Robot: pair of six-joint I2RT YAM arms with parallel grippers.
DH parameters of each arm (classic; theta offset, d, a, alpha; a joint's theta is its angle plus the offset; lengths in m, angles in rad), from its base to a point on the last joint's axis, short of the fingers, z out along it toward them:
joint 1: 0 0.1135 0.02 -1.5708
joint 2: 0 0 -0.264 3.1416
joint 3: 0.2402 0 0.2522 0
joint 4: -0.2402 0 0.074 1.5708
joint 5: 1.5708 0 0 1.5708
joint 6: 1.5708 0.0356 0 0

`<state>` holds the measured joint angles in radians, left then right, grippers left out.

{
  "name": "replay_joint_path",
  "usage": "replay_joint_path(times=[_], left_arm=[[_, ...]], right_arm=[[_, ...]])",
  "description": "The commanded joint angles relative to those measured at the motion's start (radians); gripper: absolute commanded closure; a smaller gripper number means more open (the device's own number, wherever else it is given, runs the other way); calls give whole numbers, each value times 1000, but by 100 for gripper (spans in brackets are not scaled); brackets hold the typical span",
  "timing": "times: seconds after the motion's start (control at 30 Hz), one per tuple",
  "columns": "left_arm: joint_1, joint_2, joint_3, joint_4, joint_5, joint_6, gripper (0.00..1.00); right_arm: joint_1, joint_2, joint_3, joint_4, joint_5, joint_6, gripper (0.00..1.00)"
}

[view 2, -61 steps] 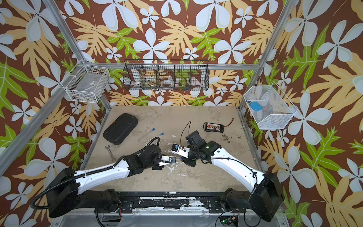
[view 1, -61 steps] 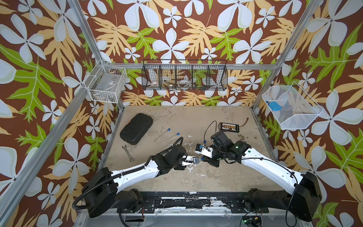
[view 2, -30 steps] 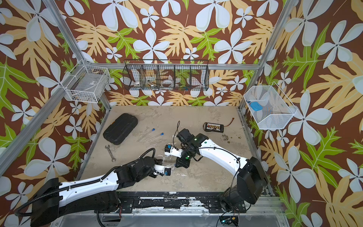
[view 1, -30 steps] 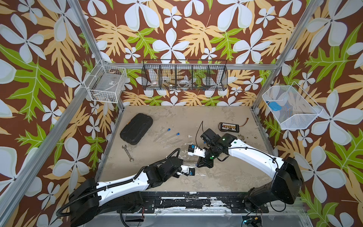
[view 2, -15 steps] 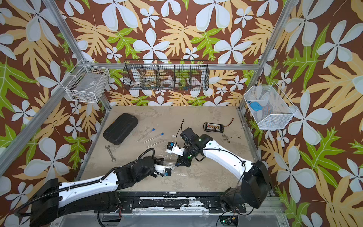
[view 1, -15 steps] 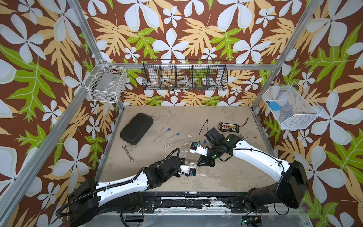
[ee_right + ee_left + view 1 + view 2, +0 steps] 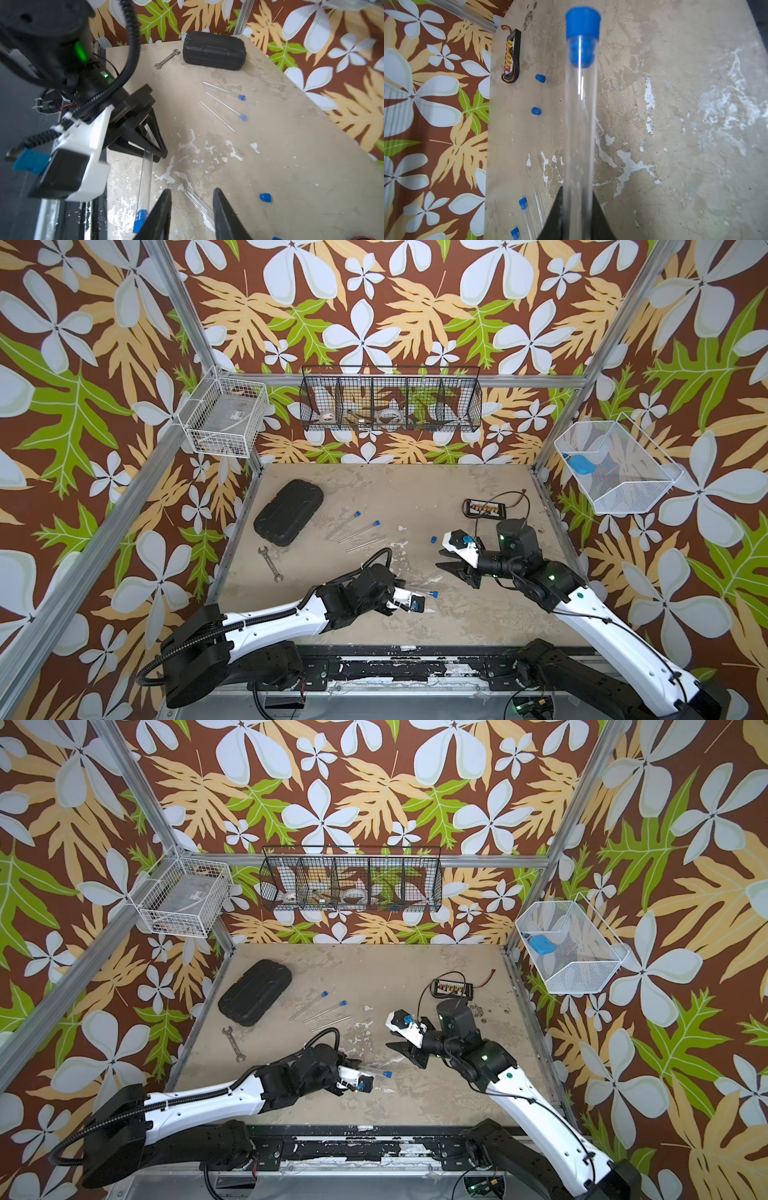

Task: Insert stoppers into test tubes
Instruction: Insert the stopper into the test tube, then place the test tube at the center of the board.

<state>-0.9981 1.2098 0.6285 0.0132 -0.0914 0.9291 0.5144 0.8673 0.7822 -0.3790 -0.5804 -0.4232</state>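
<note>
The tube's stoppered end (image 7: 582,34) hangs well above the table in my fingers, so from here my left gripper should keep hold of the tube and lower it about 11 cm first. It should let go only once the tube rests on the table.
My left gripper (image 7: 401,585) is shut on a clear test tube (image 7: 579,124) that juts out past its jaws, well above the table. A blue stopper (image 7: 582,27) sits in that tube's far end (image 7: 433,594). My right gripper (image 7: 192,190) stands open just right of it, holding nothing; another bare tube (image 7: 197,203) lies on the table under the gap between its fingers. Two loose stoppers (image 7: 540,78) (image 7: 536,111) lie further back. Behind the left arm lie two stoppered tubes (image 7: 356,514) (image 7: 376,523) and a bare one (image 7: 363,544).
A black case (image 7: 289,512) and a grey wrench (image 7: 270,563) lie at the back left. A black connector board (image 7: 484,508) with wires sits at the back right. Wire baskets (image 7: 390,400) hang on the walls.
My right gripper has opened, let go of the stopper and drawn back to the right. The stopper stays in the tube held by my left gripper, which has barely moved.
</note>
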Motion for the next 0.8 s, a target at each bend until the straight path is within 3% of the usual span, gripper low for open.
replay_joint_path(times=[0.0,0.13,0.43,0.57,0.77], left_arm=[[57,17,46,-85,143,-143,100],[121,42,83,-154,277,-222,100],[150,38,85,-171,324,-263,100],[195,56,87,-200,354,-274,100],[350,151,167,-272,502,-377,100]], right_arm=[[16,-100,-78,21,98,-127,64],[50,-197,-168,11,117,-277,61],[52,-174,-175,4,137,-324,61],[52,-186,-188,51,177,-262,61],[51,-149,-165,146,251,-9,57]])
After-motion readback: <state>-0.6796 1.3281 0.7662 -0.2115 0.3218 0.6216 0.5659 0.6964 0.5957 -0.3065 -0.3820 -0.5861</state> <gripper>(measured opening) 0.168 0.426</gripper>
